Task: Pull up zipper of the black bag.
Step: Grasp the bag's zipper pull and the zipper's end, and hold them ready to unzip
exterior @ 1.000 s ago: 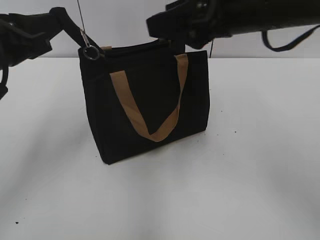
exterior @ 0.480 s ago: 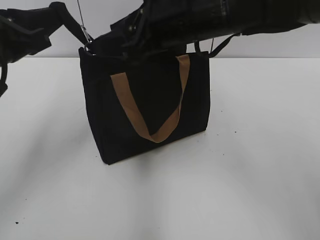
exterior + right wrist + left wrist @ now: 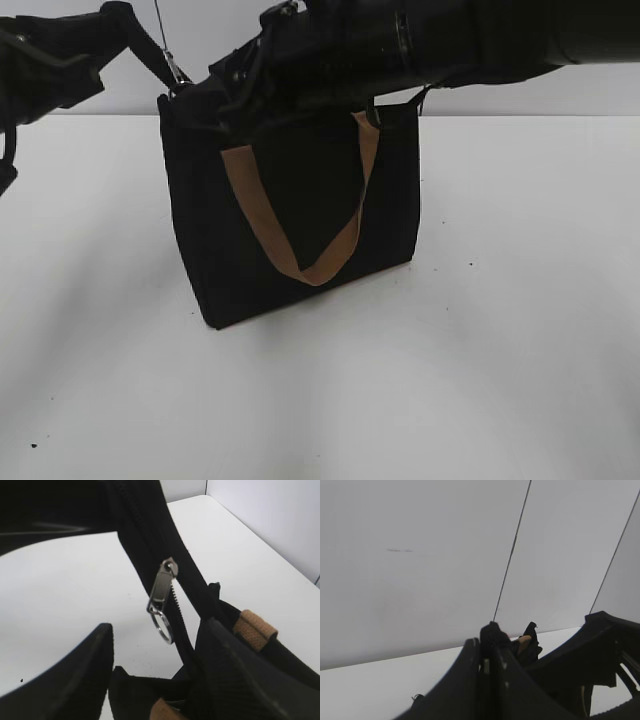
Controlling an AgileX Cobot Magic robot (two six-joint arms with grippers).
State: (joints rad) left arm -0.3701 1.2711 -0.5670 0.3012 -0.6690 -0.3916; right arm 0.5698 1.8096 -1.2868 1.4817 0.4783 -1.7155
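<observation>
The black bag's zipper (image 3: pixel 176 605) needs to be pulled closed, so my right gripper will grab the silver zipper pull's small ring (image 3: pixel 161 626) next.
The black bag (image 3: pixel 390 200) stands upright on the white table, with a tan handle (image 3: pixel 260 215) on its front. My left gripper (image 3: pixel 160 65) is shut on the black fabric tab at the bag's top left corner and holds it up taut; the left wrist view shows the jaws (image 3: pixel 490 642) closed on it. My right gripper (image 3: pixel 215 95) reaches across the bag's top to that corner. In the right wrist view its jaws (image 3: pixel 157 630) are open. The zipper track (image 3: pixel 142 535) and silver pull (image 3: pixel 161 592) with its ring hang between them, untouched.
The white table (image 3: pixel 500 350) surrounds the bag. A white wall with panel seams (image 3: pixel 512 555) is behind. My right arm (image 3: pixel 450 40) spans the top of the exterior view and hides the bag's top edge there.
My right arm has moved left across the bag's top, and its gripper now hides the silver pull ring in the exterior view. The left gripper and bag have stayed put.
</observation>
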